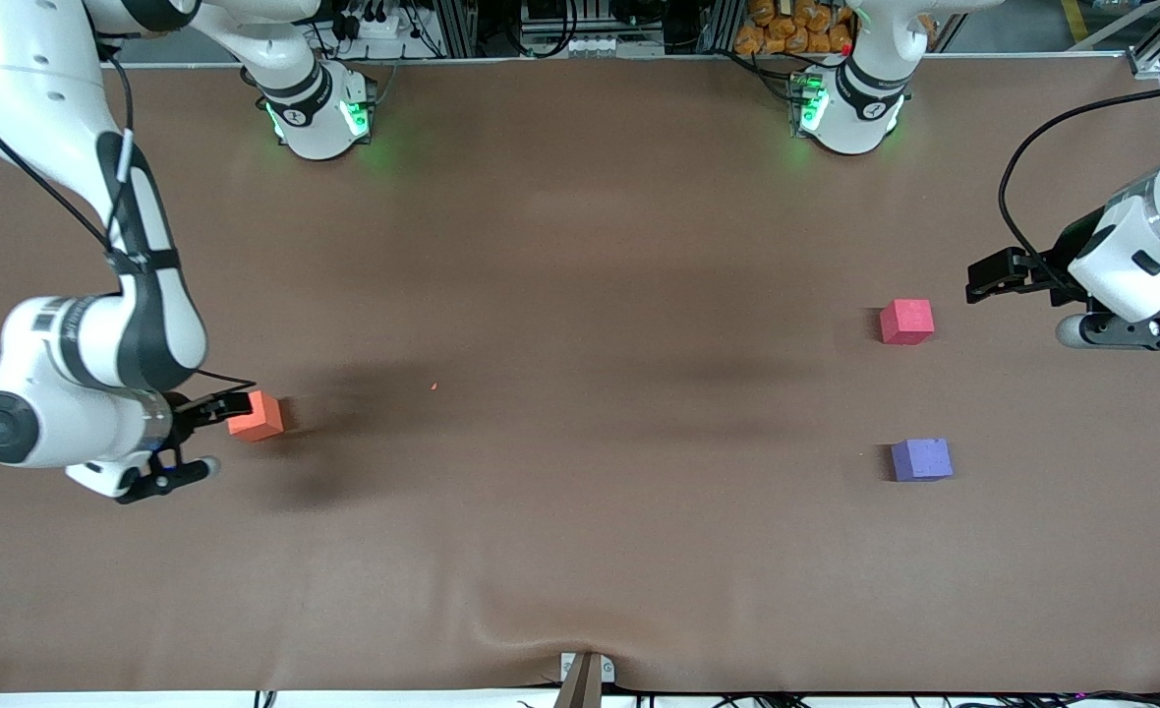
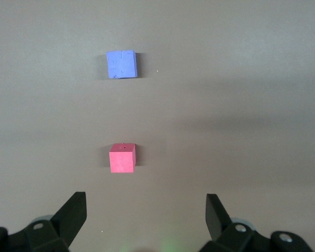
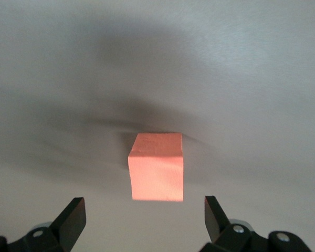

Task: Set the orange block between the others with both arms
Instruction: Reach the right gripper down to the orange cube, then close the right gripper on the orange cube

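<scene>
The orange block [image 1: 257, 415] goes between the other cubes; my right gripper should grab its opposite sides next.
The orange block [image 1: 257, 415] [image 3: 156, 167] lies on the brown table toward the right arm's end. My right gripper [image 1: 224, 408] [image 3: 144, 205] is low beside it, open, with the block just ahead of its fingertips and not between them. The others are toward the left arm's end: a pinkish-red cube [image 1: 906, 322] [image 2: 122, 158] and, nearer the front camera, a purple-blue cube [image 1: 921, 459] [image 2: 121, 64], with a bare gap between them. My left gripper [image 1: 983, 280] [image 2: 146, 202] hangs open and empty beside the pinkish-red cube, apart from it.
The two arm bases [image 1: 319, 113] [image 1: 850, 108] stand along the table's back edge. The brown cloth [image 1: 580, 246] has a wrinkle [image 1: 541, 629] by a small bracket [image 1: 585, 674] at the front edge. A tiny orange speck [image 1: 434, 386] lies mid-table.
</scene>
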`<state>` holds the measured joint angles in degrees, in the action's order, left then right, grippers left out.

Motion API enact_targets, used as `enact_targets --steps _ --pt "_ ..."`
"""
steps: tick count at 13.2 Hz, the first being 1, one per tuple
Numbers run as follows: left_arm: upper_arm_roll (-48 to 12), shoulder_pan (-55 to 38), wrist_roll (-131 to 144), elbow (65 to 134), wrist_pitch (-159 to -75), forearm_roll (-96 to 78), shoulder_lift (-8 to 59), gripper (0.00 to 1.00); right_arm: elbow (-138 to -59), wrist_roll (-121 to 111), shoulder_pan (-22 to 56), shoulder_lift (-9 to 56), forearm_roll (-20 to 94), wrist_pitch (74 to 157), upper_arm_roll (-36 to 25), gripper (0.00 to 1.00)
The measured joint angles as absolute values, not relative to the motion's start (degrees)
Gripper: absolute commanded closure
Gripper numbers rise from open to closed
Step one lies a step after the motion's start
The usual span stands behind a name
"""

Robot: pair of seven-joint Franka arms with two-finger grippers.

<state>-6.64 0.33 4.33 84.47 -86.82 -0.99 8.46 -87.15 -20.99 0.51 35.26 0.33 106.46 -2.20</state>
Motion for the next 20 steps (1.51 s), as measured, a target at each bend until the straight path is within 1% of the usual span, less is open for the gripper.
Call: enact_targets --steps 3,7,13,14,15,16,17,19,20 --pt "-6.6 0.3 4.3 84.5 -87.2 -1.0 8.5 0.0 -87.8 -22.5 0.5 37.5 0.3 109.0 -2.2 0.0" --pt "-6.6 0.3 4.3 84.5 -87.4 -1.0 8.5 0.0 -89.8 -22.8 0.5 38.4 0.3 112.4 -2.2 0.0" --pt "-6.5 0.7 4.3 84.1 -87.5 -1.0 8.4 0.0 -90.9 -22.8 0.5 39.8 0.3 112.9 -2.3 0.0" --pt "-6.5 0.8 4.3 84.0 -87.5 -1.0 8.3 0.0 -91.0 -22.8 0.5 39.8 0.3 112.9 -2.3 0.07" --pt "-6.5 0.8 4.3 83.9 -87.5 -1.0 8.2 0.0 -91.0 -22.8 0.5 39.8 0.3 112.9 -2.3 0.25" --pt "-6.5 0.8 4.3 83.8 -87.5 -1.0 8.0 0.0 -91.0 -23.0 0.5 39.8 0.3 112.9 -2.3 0.34" --pt "-6.5 0.8 4.3 83.8 -87.5 -1.0 7.6 0.0 -91.0 -23.8 0.5 39.8 0.3 112.9 -2.3 0.4" --pt "-6.9 0.7 4.3 83.7 -87.5 -1.0 6.5 0.0 -91.0 -26.6 0.6 39.8 0.2 113.0 -2.3 0.48" --pt "-7.1 0.7 4.3 83.7 -87.5 -1.0 6.0 0.0 -90.9 -27.3 0.6 39.8 0.2 113.0 -2.4 0.5"
